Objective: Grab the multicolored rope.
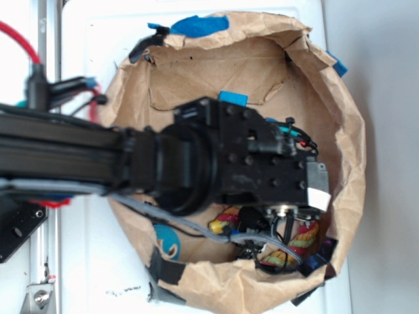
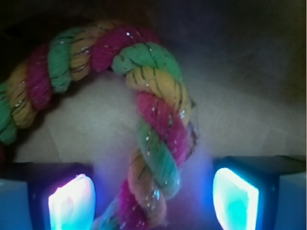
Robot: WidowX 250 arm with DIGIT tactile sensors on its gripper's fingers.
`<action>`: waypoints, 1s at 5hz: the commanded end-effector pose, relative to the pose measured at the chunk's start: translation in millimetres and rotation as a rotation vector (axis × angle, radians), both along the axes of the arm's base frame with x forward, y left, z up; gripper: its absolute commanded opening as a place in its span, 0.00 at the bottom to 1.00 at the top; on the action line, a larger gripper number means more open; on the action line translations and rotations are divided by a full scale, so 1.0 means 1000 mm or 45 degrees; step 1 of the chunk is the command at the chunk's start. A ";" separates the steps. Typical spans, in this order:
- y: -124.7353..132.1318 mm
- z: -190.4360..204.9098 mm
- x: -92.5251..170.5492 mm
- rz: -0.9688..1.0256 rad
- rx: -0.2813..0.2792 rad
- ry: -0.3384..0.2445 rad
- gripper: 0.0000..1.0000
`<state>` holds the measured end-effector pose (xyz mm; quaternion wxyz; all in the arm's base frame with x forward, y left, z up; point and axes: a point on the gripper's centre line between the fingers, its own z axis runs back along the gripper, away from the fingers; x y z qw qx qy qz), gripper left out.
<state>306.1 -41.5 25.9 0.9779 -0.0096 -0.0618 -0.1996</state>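
Note:
In the wrist view my glowing fingers are on either side of the rope's twisted end (image 2: 148,191), so it is time to close on it now.
The multicolored rope (image 2: 158,124), twisted from red, yellow and green strands, lies curved on brown paper. In the wrist view one end of it runs down between my two glowing pads (image 2: 72,201), with a gap on each side. My gripper (image 2: 153,201) is open and straddles that end. In the exterior view the black arm head covers most of the rope (image 1: 305,237); only bits show under it, near the front of the bag. The fingers of the gripper (image 1: 280,241) are mostly hidden there.
A crumpled brown paper bag (image 1: 347,131) walls in the work area on all sides. A flat blue block (image 1: 233,98) lies at the back, partly under the arm. A teal round thing (image 1: 167,241) sits at the front left. Blue tape (image 1: 200,26) marks the rim.

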 end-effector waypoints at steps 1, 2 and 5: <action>-0.004 0.008 0.006 -0.005 -0.037 -0.062 0.00; -0.004 0.008 0.005 -0.007 -0.034 -0.066 0.00; 0.008 0.007 0.008 0.043 -0.034 -0.052 0.00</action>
